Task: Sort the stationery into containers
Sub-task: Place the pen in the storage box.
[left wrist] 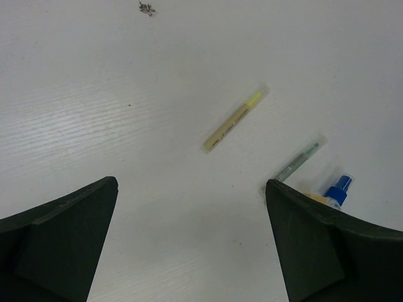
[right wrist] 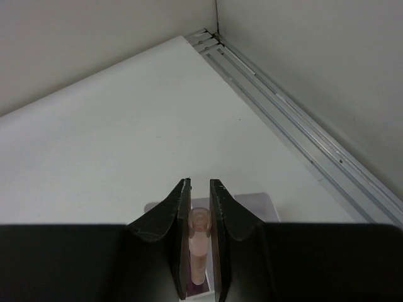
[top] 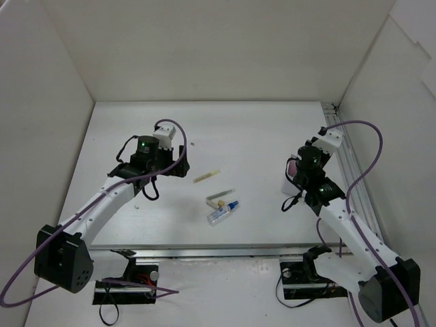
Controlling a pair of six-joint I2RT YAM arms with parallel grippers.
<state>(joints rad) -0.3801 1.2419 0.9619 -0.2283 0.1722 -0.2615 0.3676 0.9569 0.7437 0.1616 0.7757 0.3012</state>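
The left gripper reaches for and grabs the yellow-green pen by its printed end (top: 199, 179) (left wrist: 218, 136) next, which leaves the bright yellow end free for handing over.
My left gripper (top: 179, 168) (left wrist: 191, 184) hangs open over bare table, nothing between its fingers. Just ahead of it lie a yellow-green pen (top: 206, 176) (left wrist: 234, 121) and a grey pen (top: 221, 195) (left wrist: 301, 161). Beside the grey pen are a tiny beige piece (top: 219, 203) and a white tube with a blue cap (top: 223, 212) (left wrist: 338, 189). My right gripper (top: 294, 172) (right wrist: 200, 184) is shut on a pink pen (right wrist: 200, 234), held above the white container with a lilac inside (right wrist: 259, 205) (top: 291, 165). Most of the container is hidden by the gripper.
An aluminium rail (top: 347, 170) (right wrist: 296, 119) runs along the table's right edge, close to the right arm. White walls enclose the table on three sides. A small dark speck (left wrist: 147, 8) lies on the table beyond the left gripper.
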